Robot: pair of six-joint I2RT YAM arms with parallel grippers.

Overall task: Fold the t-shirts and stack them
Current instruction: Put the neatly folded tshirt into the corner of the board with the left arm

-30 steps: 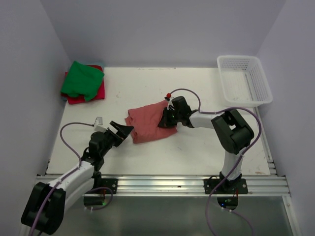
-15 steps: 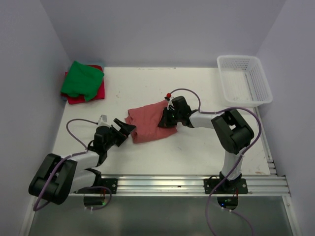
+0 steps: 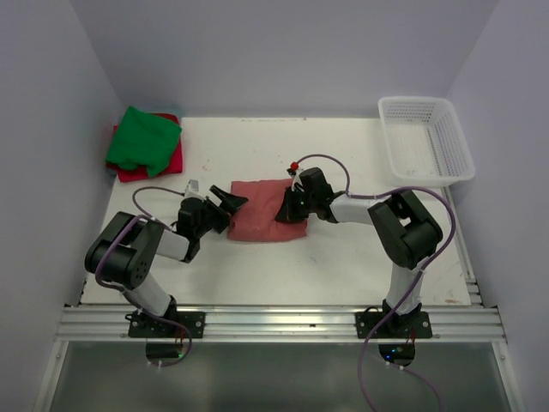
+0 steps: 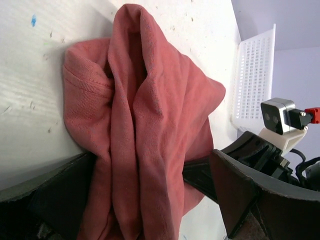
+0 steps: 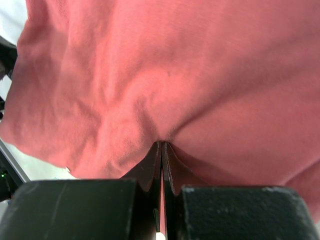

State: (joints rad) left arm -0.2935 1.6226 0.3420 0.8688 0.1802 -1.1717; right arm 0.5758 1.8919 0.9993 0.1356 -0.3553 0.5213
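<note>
My left gripper should next grab the folded brick-red t-shirt across its bunched edge nearest the green t-shirt. Then it can stack the brick-red t-shirt there folded.
The faded brick-red t-shirt [image 3: 260, 223] lies folded into a rough rectangle at the table's middle. My left gripper [image 3: 233, 199] is open at its left edge. In the left wrist view the bunched cloth [image 4: 145, 130] runs between the two wide-apart fingers [image 4: 245, 195]. My right gripper [image 3: 286, 212] is shut on the shirt's right edge. The right wrist view shows its fingertips [image 5: 161, 150] pinching a fold of the cloth [image 5: 165, 75]. The green t-shirt [image 3: 141, 137] lies on the red-pink one [image 3: 163, 165] at the far left corner.
A white mesh basket [image 3: 426, 140] stands at the far right corner, also showing in the left wrist view [image 4: 252, 85]. Purple walls close in the table [image 3: 343, 154] on three sides. A metal rail [image 3: 283, 322] runs along the near edge.
My left arm swung away from the near edge and to the right, bringing its open gripper onto the shirt's left edge. The shirt's left part shifted, and it now lies squarer. The right gripper stayed put.
</note>
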